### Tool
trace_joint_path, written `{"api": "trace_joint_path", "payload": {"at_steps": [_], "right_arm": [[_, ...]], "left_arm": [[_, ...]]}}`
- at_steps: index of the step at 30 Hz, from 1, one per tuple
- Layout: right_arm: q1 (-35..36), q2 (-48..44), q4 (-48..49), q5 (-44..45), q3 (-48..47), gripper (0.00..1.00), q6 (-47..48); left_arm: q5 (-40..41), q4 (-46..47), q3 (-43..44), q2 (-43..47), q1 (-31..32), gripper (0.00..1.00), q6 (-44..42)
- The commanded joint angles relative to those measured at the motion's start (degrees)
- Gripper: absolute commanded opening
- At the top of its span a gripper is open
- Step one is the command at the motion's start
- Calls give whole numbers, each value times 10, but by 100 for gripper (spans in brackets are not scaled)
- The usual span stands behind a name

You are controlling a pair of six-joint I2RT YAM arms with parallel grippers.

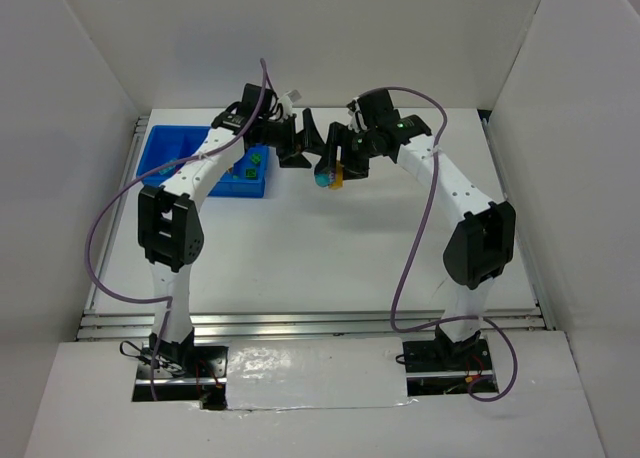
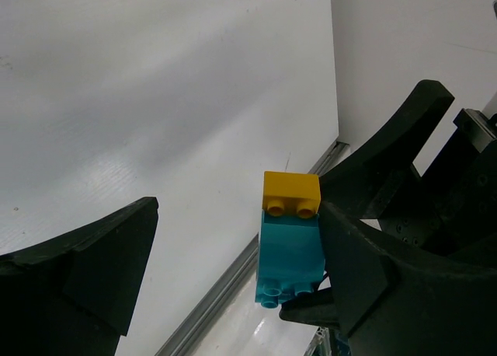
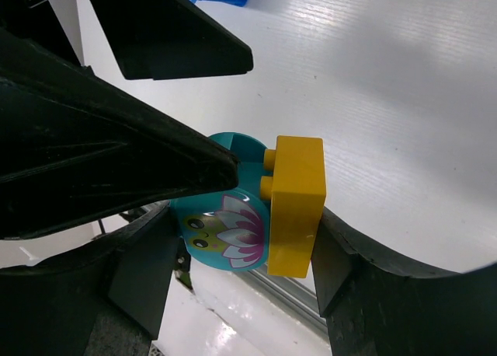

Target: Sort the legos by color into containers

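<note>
My left gripper will next grab the cyan lego (image 1: 322, 179) (image 2: 290, 251) by its opposite sides, so the yellow lego stays free to pull off.
A cyan lego (image 3: 225, 224) with a frog-and-flower print and a yellow lego (image 3: 297, 204) are stuck together as one stack (image 1: 328, 177). My right gripper (image 3: 248, 243) is shut on this stack and holds it above the table (image 1: 330, 248). My left gripper (image 2: 233, 239) is open, its fingers on either side of the stack (image 2: 289, 243). One left finger (image 2: 373, 255) lies against the cyan lego's side; the other finger (image 2: 85, 270) stands well apart. In the top view the two grippers (image 1: 305, 143) (image 1: 340, 163) meet at the back middle. The blue tray of containers (image 1: 165, 150) holds green legos (image 1: 254, 160).
White walls close in the table on the left, back and right. A metal rail (image 1: 310, 323) runs along the near edge. Purple cables (image 1: 110, 228) loop off both arms. The left arm's forearm (image 1: 205, 168) crosses over the tray.
</note>
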State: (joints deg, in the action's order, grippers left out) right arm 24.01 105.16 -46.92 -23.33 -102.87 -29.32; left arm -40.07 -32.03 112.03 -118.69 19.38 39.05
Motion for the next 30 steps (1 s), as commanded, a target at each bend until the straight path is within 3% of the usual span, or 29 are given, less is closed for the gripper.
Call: {"api": "trace_joint_path", "payload": {"at_steps": [1, 6, 14, 19, 23, 30], "right_arm": [[-1, -11, 11, -12, -8, 4, 1], [1, -1, 26, -20, -26, 5, -8], [10, 19, 23, -31, -23, 6, 0], [10, 27, 20, -16, -33, 6, 12], [10, 35, 13, 4, -56, 7, 30], [3, 36, 7, 35, -68, 8, 99]], "left_arm": [[-3, -19, 28, 5, -5, 96, -24], [-56, 18, -2, 4, 0, 92, -6], [-42, 1, 3, 16, 4, 94, -18], [-76, 25, -9, 18, 4, 92, -6], [-106, 41, -20, 18, 7, 85, -7], [-140, -14, -16, 9, 12, 75, -69]]}}
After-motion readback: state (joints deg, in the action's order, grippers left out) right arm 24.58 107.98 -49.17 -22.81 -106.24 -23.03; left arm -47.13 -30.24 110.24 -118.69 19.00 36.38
